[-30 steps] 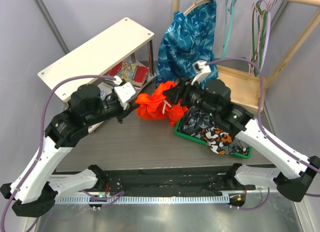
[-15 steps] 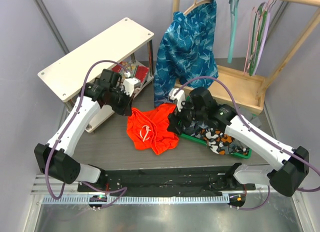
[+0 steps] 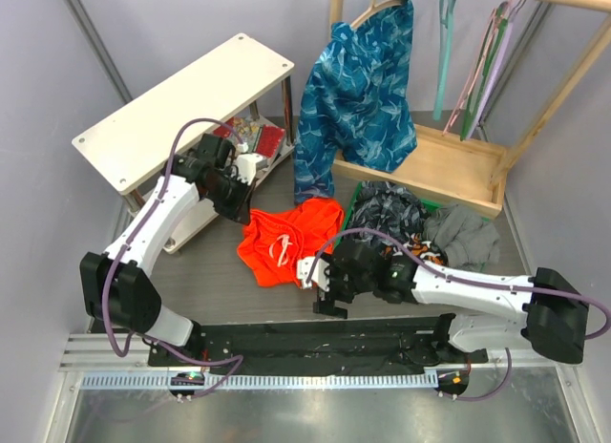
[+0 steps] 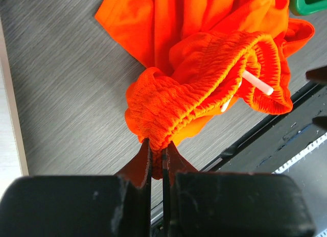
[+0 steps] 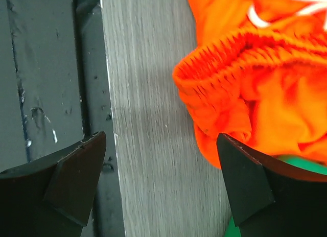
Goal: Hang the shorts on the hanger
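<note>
The shorts (image 3: 291, 241) need to be spread straight for the hanger, so my right gripper should next pick them up by the waistband end opposite my left gripper.
The orange-red shorts (image 3: 291, 241) lie crumpled on the grey table, waistband and white drawstring (image 4: 255, 83) showing. My left gripper (image 3: 248, 212) is shut on a bunched piece of the waistband at the shorts' far left corner; in the left wrist view the fingertips (image 4: 157, 145) pinch the shorts (image 4: 204, 58). My right gripper (image 3: 320, 290) is open and empty, low at the shorts' near edge; in the right wrist view (image 5: 161, 145) the shorts (image 5: 265, 78) lie just ahead, untouched. The teal hanger (image 3: 441, 52) hangs on the wooden rail at the back right.
A blue leaf-patterned garment (image 3: 358, 80) hangs on the rack. Pink and lilac hangers (image 3: 489, 61) hang beside the teal one. A green tray (image 5: 232, 229) of dark clothes (image 3: 387, 209) and a grey cloth (image 3: 468, 235) sit right. A white shelf (image 3: 181, 109) stands left. A black mat (image 3: 315, 343) lines the near edge.
The shorts came down from mid-air and now lie on the table. My right gripper let go of them and moved toward the near edge, open. My left gripper still holds the waistband.
</note>
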You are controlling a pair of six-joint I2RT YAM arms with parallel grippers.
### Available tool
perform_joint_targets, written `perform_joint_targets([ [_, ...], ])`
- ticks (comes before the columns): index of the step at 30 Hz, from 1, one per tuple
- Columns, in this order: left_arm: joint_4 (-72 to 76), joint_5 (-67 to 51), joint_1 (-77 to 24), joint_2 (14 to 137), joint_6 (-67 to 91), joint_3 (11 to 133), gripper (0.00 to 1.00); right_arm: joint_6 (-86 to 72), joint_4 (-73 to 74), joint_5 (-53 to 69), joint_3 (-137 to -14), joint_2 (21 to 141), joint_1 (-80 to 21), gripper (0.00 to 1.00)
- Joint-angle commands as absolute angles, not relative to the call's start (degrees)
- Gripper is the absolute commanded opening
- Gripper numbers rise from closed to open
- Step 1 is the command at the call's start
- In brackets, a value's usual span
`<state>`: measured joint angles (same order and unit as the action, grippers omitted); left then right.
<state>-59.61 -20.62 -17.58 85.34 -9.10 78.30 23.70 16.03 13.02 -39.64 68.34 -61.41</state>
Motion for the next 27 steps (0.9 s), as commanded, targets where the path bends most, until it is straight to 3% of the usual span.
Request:
perform_joint_targets([
  [1, -57.3, -22.2, -16.7, 85.2, -8.7, 78.3, 0.0, 20.6, -1.5, -0.9, -37.7, 69.5, -65.8, 0.95],
  [4, -57.0, -23.2, -16.5, 85.0, -8.8, 77.9, 0.0, 17.5, -6.3, -9.6, -39.9, 75.6, -66.3, 0.91],
  [8, -57.0, -23.5, -16.3, 84.2, -9.1, 77.7, 0.0, 15.0, -6.1, -13.8, -44.9, 82.7, -65.6, 0.69],
  [9, -57.2, -23.9, -15.8, 83.5, -8.9, 77.8, 0.0, 14.5, -4.5, -13.6, -45.8, 83.2, -65.2, 0.41],
  [10, -57.5, -24.2, -15.5, 83.1, -8.6, 78.0, 0.0, 14.0, -2.7, -12.7, -48.1, 82.8, -65.0, 0.24],
  [12, -58.4, -24.8, -14.4, 81.7, -8.4, 78.9, 0.0, 13.6, 2.5, -13.0, -49.8, 79.1, -63.6, 0.01],
  [20, -66.1, -25.1, -14.2, 73.9, -13.5, 87.8, 0.0, 15.7, 16.1, -5.8, -62.1, 64.5, -61.3, 0.01],
  [27, -71.4, -20.8, -14.2, 72.9, -13.3, 107.3, 0.0, 26.2, 25.8, -6.5, -76.4, 61.7, -61.2, 0.01],
])
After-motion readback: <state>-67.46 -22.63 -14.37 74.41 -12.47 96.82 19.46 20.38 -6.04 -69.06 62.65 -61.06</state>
